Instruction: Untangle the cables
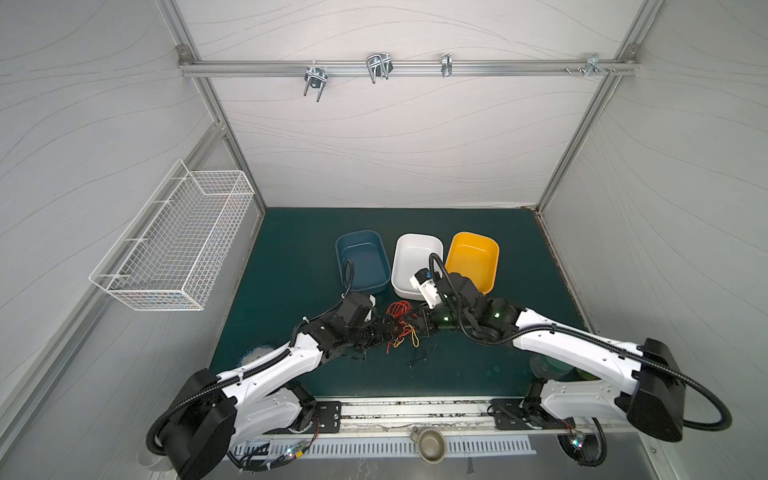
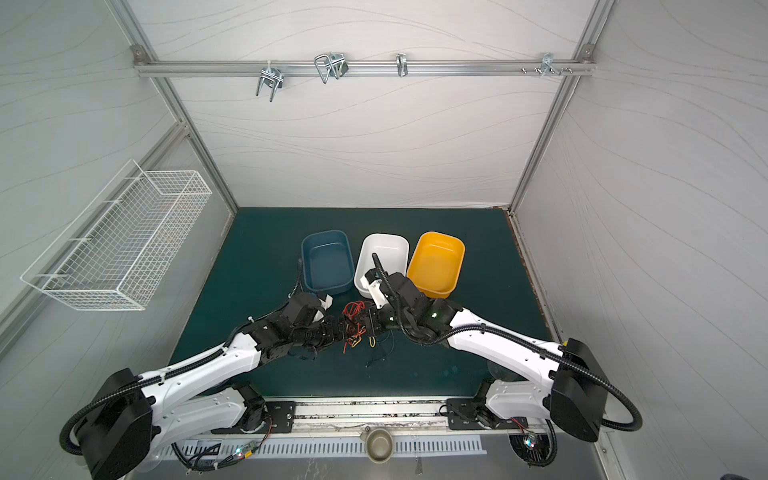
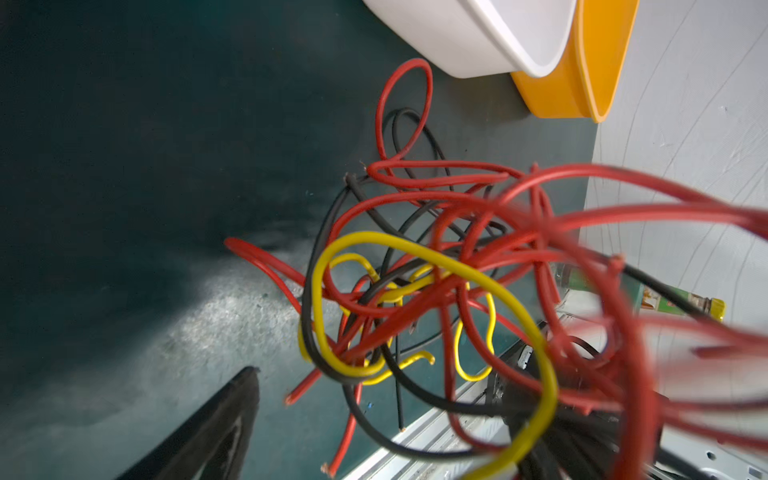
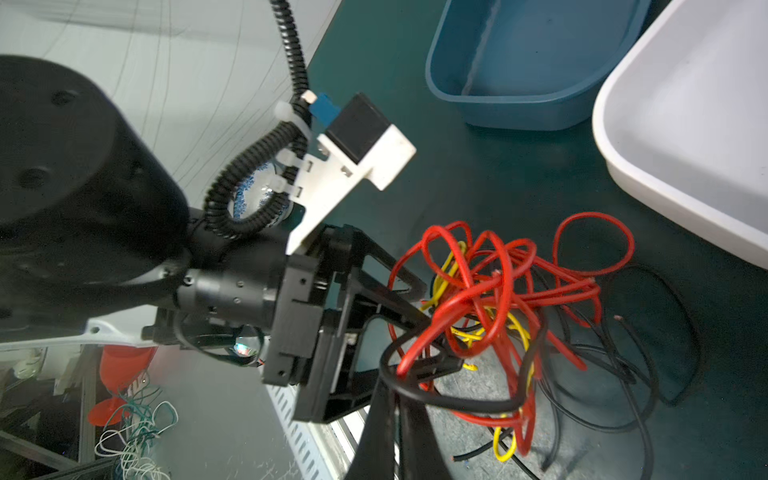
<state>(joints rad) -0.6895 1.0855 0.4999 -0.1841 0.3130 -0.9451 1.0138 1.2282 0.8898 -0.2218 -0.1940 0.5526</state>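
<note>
The cables have bunched strands on my left gripper's side. My left gripper will grab the cables by those strands next, and black strands will stay free for my right gripper.
The cables [image 1: 400, 309] [image 2: 353, 309] are a knot of thin red, yellow and black wires on the green mat in front of the tubs, between both grippers. My left gripper [image 1: 390, 330] [image 4: 438, 340] is open, with its two fingers spread into the tangle. In the left wrist view only one of its fingers [image 3: 216, 428] shows; the cables [image 3: 415, 286] hide the other. My right gripper [image 1: 419, 322] [image 4: 395, 378] is shut at the tangle's near edge, pinching red and black strands of the cables [image 4: 490, 291] at its tips.
Behind the tangle stand a blue tub [image 1: 361, 262], a white tub [image 1: 415, 257] and a yellow tub [image 1: 473, 257] side by side. A white wire basket [image 1: 174, 245] hangs on the left wall. Loose black cable ends trail toward the front rail [image 1: 415, 411].
</note>
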